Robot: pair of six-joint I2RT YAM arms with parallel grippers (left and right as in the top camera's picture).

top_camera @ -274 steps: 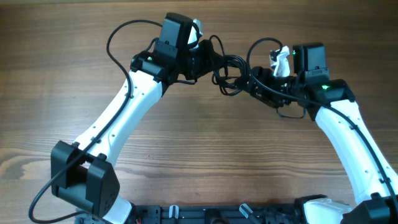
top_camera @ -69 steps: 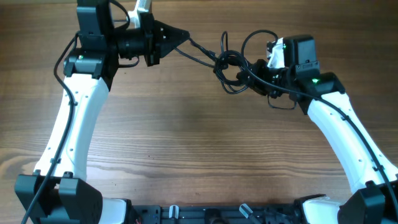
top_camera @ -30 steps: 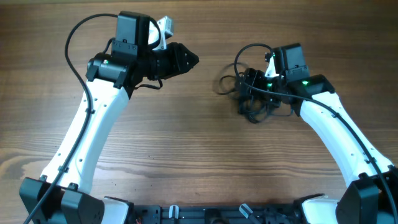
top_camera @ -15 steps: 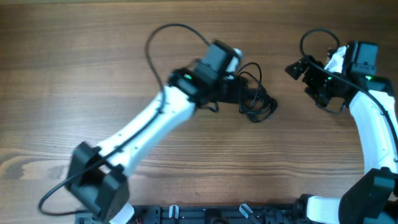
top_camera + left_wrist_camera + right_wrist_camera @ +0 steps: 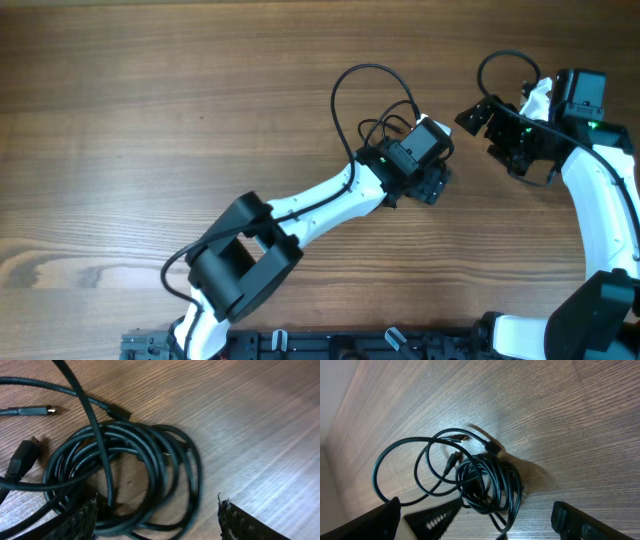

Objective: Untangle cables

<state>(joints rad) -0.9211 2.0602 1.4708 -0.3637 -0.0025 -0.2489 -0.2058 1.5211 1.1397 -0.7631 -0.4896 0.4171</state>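
Note:
The left gripper grabs the cables by the near edge of their coil next, which leaves plug ends free for my right gripper to untangle.
The cables [image 5: 130,467] are thin black cords wound into a loose coil on the wooden table, with plug ends [image 5: 31,410] sticking out at the left. My left gripper [image 5: 157,525] hovers open right over the coil, one finger on each side of its near edge. Seen from overhead, the left gripper [image 5: 432,186] covers most of the cables [image 5: 374,128]. My right gripper [image 5: 478,113] is open and empty, off to the right of the pile. Its wrist view shows the cables [image 5: 487,482] ahead between the spread fingers [image 5: 432,517], with a wide loop trailing left.
The left arm's own thick black wire [image 5: 350,85] arches above the pile. The left arm [image 5: 300,210] stretches diagonally from the near edge to the middle. The right arm [image 5: 600,210] runs along the right edge. Bare wooden table [image 5: 150,120] lies at the left.
My right gripper let go of the cables and drew back to the right. The left arm swung across from the left, came over the pile and spread its fingers wider.

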